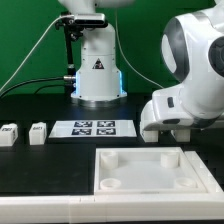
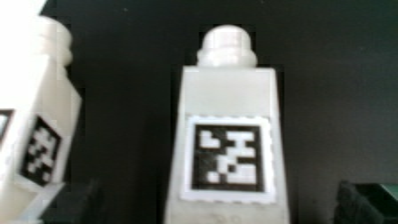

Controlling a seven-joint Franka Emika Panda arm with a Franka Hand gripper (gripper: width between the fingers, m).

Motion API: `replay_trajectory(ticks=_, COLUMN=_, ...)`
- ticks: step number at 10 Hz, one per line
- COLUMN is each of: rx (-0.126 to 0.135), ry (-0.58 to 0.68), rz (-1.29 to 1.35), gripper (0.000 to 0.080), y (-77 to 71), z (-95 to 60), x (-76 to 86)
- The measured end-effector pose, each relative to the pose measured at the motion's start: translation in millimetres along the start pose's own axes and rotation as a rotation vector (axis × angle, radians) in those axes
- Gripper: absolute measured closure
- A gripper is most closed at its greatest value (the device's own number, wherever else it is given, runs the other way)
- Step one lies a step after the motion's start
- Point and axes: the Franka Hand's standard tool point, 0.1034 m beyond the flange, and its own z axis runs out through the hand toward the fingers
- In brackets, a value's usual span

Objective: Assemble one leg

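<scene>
My gripper should close on the leg now, because my fingers are beside the leg's sides in the wrist view, level with its tagged lower part (image 2: 228, 160).
In the wrist view a leg (image 2: 228, 140), a white square-section block with a rounded peg at its far end and a black-and-white tag on its upper face, lies on the black table between my fingers. My gripper (image 2: 222, 205) is open, with a dark fingertip (image 2: 71, 205) on one side of the leg, another (image 2: 370, 200) on the other, and a gap at each. A second tagged leg (image 2: 36, 120) lies beside it. In the exterior view my gripper (image 1: 165, 130) is low over the table behind the white panel, and the arm partly hides these two legs.
The large white recessed panel (image 1: 150, 170) lies at the front. The marker board (image 1: 93, 128) lies mid-table. Two more small legs (image 1: 10, 135) (image 1: 37, 132) lie at the exterior view's left. A long white bar (image 1: 50, 207) lies along the front edge.
</scene>
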Motion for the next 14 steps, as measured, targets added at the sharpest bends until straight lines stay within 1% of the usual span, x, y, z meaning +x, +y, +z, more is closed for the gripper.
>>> replay_trajectory(ticks=3, rx=0.000, ry=0.001, rz=-0.002, gripper=0.0151, y=-0.3, z=1.7, x=0.2)
replay_trajectory(ticks=5, rx=0.000, ry=-0.004, rz=0.000, gripper=0.0151, y=2.9, z=3.8, x=-0.3)
replay_trajectory(ticks=6, rx=0.003, ry=-0.006, rz=0.004, gripper=0.0239, y=5.2, z=4.3, x=-0.3)
replay_trajectory(ticks=7, rx=0.005, ry=-0.006, rz=0.005, gripper=0.0374, y=6.2, z=4.1, x=0.0)
replay_trajectory(ticks=8, rx=0.006, ry=-0.006, rz=0.006, gripper=0.0374, y=6.7, z=3.9, x=0.1)
replay_trajectory(ticks=9, rx=0.006, ry=-0.006, rz=0.006, gripper=0.0508, y=6.9, z=3.8, x=0.2)
replay_trajectory(ticks=13, rx=0.006, ry=-0.005, rz=0.007, gripper=0.0508, y=7.1, z=3.7, x=0.3)
replay_trajectory(ticks=14, rx=0.005, ry=-0.011, rz=0.007, gripper=0.0508, y=7.8, z=0.4, x=-2.8)
